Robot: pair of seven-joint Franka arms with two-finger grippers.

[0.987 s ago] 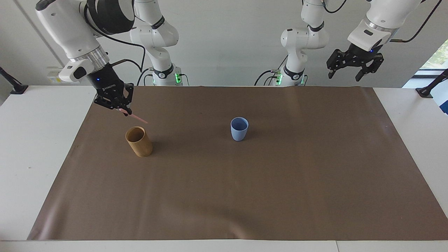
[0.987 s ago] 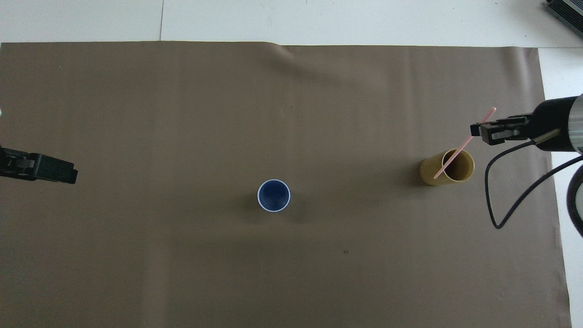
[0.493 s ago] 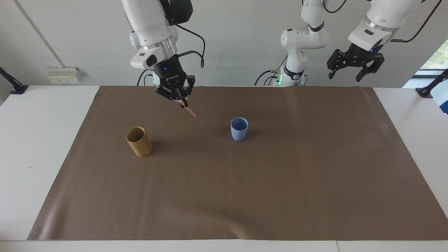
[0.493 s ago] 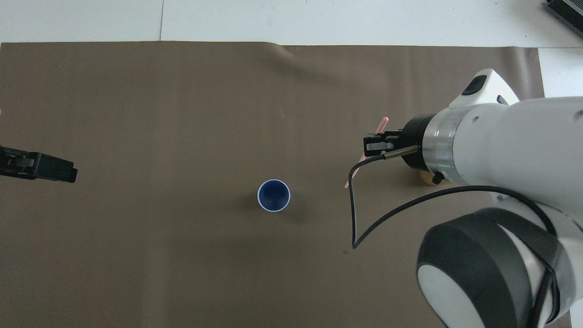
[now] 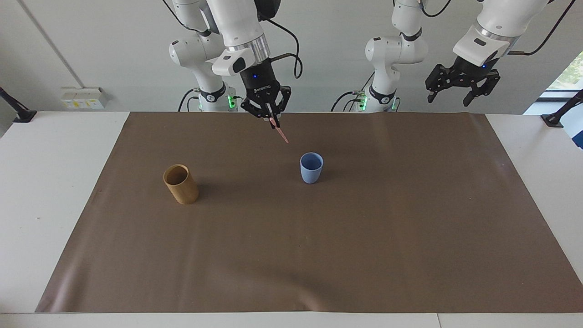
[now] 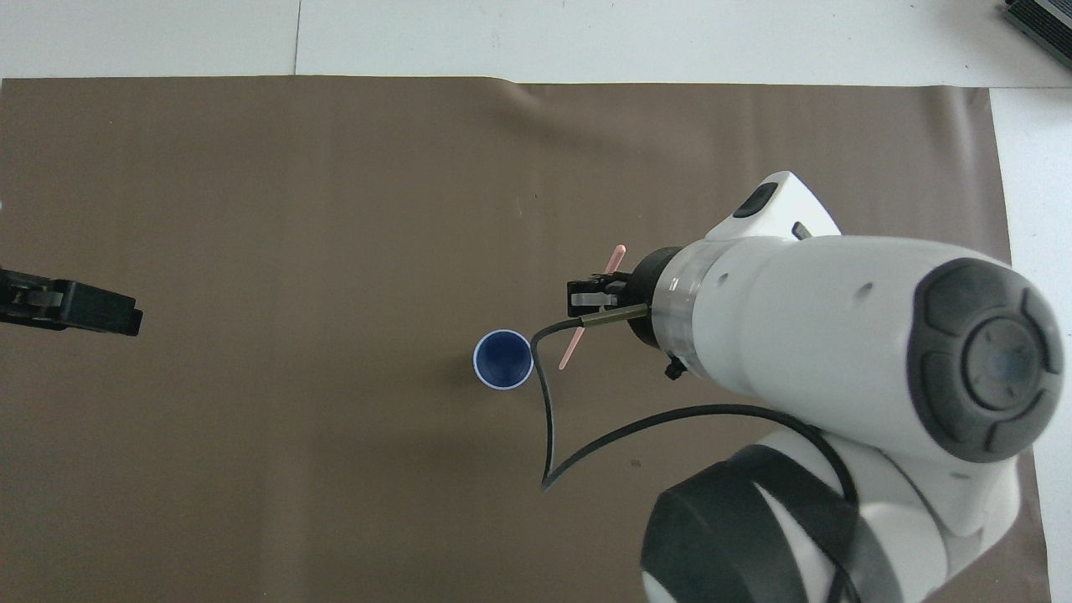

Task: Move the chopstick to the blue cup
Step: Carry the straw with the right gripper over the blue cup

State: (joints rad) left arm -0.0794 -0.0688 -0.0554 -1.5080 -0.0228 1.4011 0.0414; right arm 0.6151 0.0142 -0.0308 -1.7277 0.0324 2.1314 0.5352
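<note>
My right gripper should keep hold of the chopstick and move it about 4 cm across, toward the cup, and about 12 cm down before letting go, because in the overhead view the pink chopstick's lower tip hangs short of the blue cup's rim.
My right gripper hangs in the air over the mat, shut on a thin pale pink chopstick that slants down from its fingertips. The stick's lower tip is above the mat, a little short of the blue cup on the right arm's side. The light blue cup stands upright near the mat's middle; I see nothing inside it. My left gripper waits open and raised over the left arm's end of the table.
A taller tan cylindrical cup stands on the brown mat toward the right arm's end; in the overhead view the right arm covers it. White table borders the mat.
My right gripper has carried the chopstick from above the tan cup across the mat toward the blue cup. The left arm has not moved.
</note>
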